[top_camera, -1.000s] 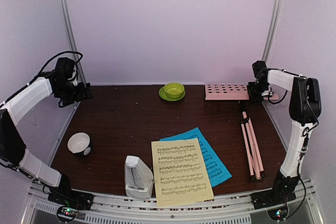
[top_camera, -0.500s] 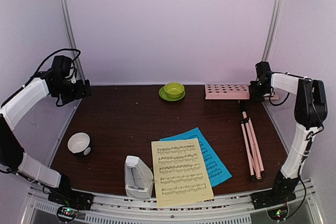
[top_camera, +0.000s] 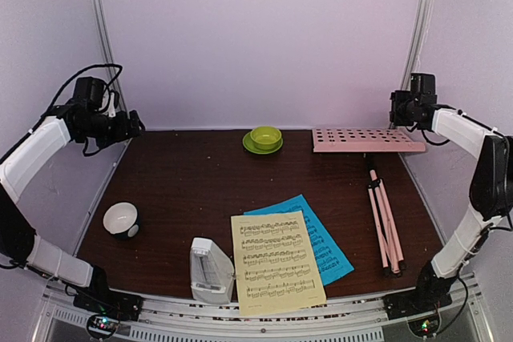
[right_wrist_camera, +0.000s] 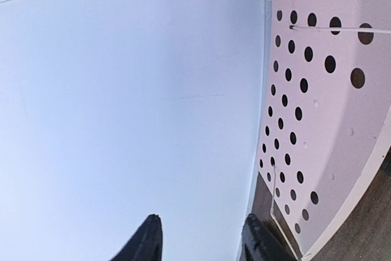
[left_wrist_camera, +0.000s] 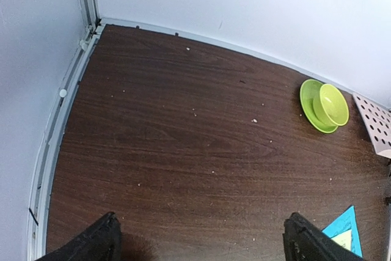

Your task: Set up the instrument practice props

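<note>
The tripod legs should stay free to set upright. My right gripper should next grab the pink stand panel (top_camera: 365, 140) by its front edge near the panel's side (top_camera: 414, 146).
The pink hole-punched stand panel (top_camera: 365, 140) lies flat at the back right, with the folded tripod legs (top_camera: 383, 218) on the table in front of it. The yellow page (top_camera: 276, 262) overlaps the blue page (top_camera: 321, 242) at the front middle, and the white-grey metronome (top_camera: 210, 270) stands to their left. My right gripper (top_camera: 398, 111) is open and empty, raised above the panel's right end. In the right wrist view the right gripper (right_wrist_camera: 201, 242) faces the back wall with the panel (right_wrist_camera: 324, 108) beside it. My left gripper (top_camera: 132, 124) hovers open and empty at the back left, and its wrist view (left_wrist_camera: 198, 246) shows bare table between the fingertips (left_wrist_camera: 91, 242).
A green bowl on a saucer (top_camera: 263, 139) sits at the back middle and also shows in the left wrist view (left_wrist_camera: 325, 107). A small white-and-black bowl (top_camera: 122, 219) sits at the left. Walls close the back and both sides.
My right gripper has lifted up and away from the right end of the pink panel, which now lies uncovered. My left gripper has risen slightly at the back left.
</note>
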Robot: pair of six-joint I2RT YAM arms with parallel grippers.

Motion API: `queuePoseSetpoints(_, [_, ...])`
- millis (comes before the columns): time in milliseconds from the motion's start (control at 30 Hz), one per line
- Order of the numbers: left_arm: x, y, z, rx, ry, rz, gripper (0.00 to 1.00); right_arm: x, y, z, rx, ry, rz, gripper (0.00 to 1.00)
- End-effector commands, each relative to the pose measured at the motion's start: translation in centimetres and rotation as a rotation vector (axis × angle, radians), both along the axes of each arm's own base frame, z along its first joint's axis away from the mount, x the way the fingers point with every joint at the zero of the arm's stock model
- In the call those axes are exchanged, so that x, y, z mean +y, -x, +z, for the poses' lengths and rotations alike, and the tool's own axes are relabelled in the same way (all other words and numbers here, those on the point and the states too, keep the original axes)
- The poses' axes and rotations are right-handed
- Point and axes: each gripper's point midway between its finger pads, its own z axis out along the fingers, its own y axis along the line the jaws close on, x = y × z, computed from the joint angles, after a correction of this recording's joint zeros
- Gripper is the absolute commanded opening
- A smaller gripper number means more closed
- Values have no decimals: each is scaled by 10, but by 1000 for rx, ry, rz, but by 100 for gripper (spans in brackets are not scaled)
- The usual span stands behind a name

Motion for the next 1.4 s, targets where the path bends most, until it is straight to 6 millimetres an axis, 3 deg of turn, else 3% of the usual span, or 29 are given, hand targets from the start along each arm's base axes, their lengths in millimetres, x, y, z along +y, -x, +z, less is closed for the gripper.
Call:
queuePoseSetpoints(0, [-2, -7, 33, -108, 13, -23, 94, -1, 11, -23, 123, 10, 10, 54])
queuePoseSetpoints(133, [0, -5, 30, -99, 15, -6, 95, -1, 27, -58, 298, 12, 13, 74])
queuePoseSetpoints(233, [2, -3, 26, -92, 14, 0, 95, -3, 33, -72, 360, 29, 6, 85])
queuePoseSetpoints(400, [2, -3, 20, -78, 11, 4, 95, -10, 33, -98, 443, 52, -13, 97])
queuePoseSetpoints(900, [5, -8, 17, -73, -21, -2, 96, -24, -2, -141, 498, 53, -66, 93])
queuePoseSetpoints(1367, [0, -15, 24, -87, -26, -41, 96, -27, -2, -165, 467, 1, -111, 56])
